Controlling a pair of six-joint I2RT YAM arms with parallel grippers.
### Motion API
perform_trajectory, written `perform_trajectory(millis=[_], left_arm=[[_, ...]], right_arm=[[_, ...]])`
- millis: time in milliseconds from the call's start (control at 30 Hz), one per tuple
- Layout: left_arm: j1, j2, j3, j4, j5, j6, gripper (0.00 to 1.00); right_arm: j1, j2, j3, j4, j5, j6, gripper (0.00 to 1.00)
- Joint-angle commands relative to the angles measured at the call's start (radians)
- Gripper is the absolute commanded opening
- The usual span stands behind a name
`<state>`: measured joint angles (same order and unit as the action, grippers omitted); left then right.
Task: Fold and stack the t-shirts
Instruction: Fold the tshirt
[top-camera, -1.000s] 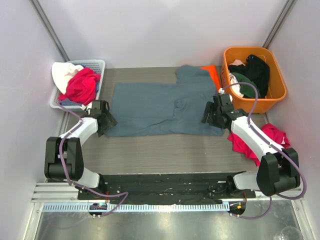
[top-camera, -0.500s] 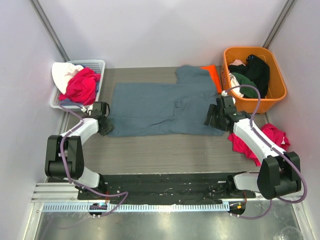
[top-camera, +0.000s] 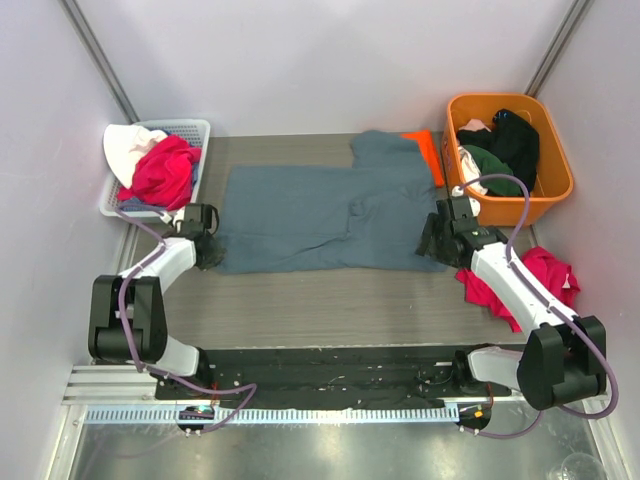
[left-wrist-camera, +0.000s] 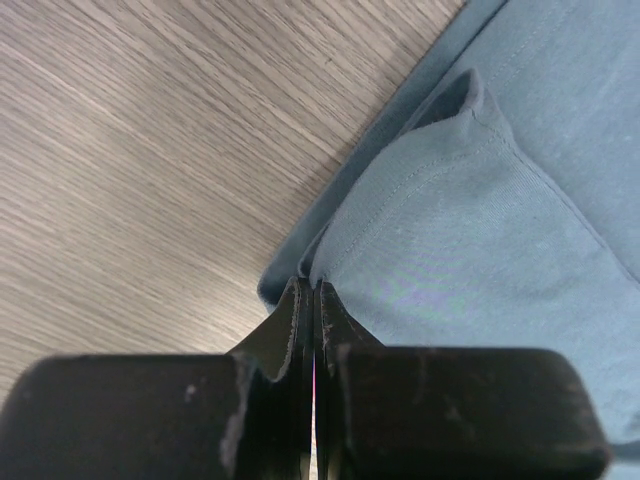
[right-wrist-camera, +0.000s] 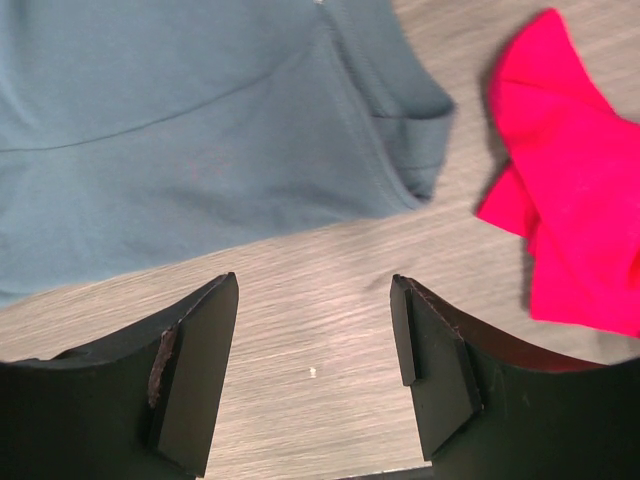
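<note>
I will next grab the near corner of the blue-grey t-shirt with my right gripper, opposite my left gripper's corner, to pull the shirt nearer, flat for folding.
A large slate blue-grey t-shirt (top-camera: 320, 215) lies spread flat across the wooden table. A bright orange t-shirt (top-camera: 428, 150) shows only as a strip under its far right part. My left gripper (top-camera: 208, 250) sits at the shirt's near left corner. In the left wrist view the jaws (left-wrist-camera: 313, 290) are pressed together on the edge of the blue-grey cloth (left-wrist-camera: 480, 250). My right gripper (top-camera: 432, 240) stands open at the shirt's near right corner. Its fingers (right-wrist-camera: 315, 290) straddle bare wood just short of the hem (right-wrist-camera: 180, 130).
An orange tub (top-camera: 555, 190) with dark clothes stands at the back right. At the back left, a white basket (top-camera: 195, 128) holds red and white garments. A bright pink garment (top-camera: 540, 275) (right-wrist-camera: 580, 230) lies beside the right arm.
The left gripper went from open to shut on the shirt's near left corner. The right gripper shifted slightly right and nearer along the hem, staying open.
</note>
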<state>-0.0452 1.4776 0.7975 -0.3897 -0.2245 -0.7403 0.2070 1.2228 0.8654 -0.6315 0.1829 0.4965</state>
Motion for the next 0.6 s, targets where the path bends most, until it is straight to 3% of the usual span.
perform_trajectory(millis=[0, 567], left_arm=[[-0.001, -0.054, -0.009, -0.009, -0.047, 0.027, 0.00], [0.011, -0.111, -0.023, -0.043, -0.085, 0.032, 0.00]], right_arm=[[-0.009, -0.014, -0.008, -0.046, 0.099, 0.033, 0.70], [-0.090, 0.216, 0.043, 0.076, 0.063, -0.016, 0.68]])
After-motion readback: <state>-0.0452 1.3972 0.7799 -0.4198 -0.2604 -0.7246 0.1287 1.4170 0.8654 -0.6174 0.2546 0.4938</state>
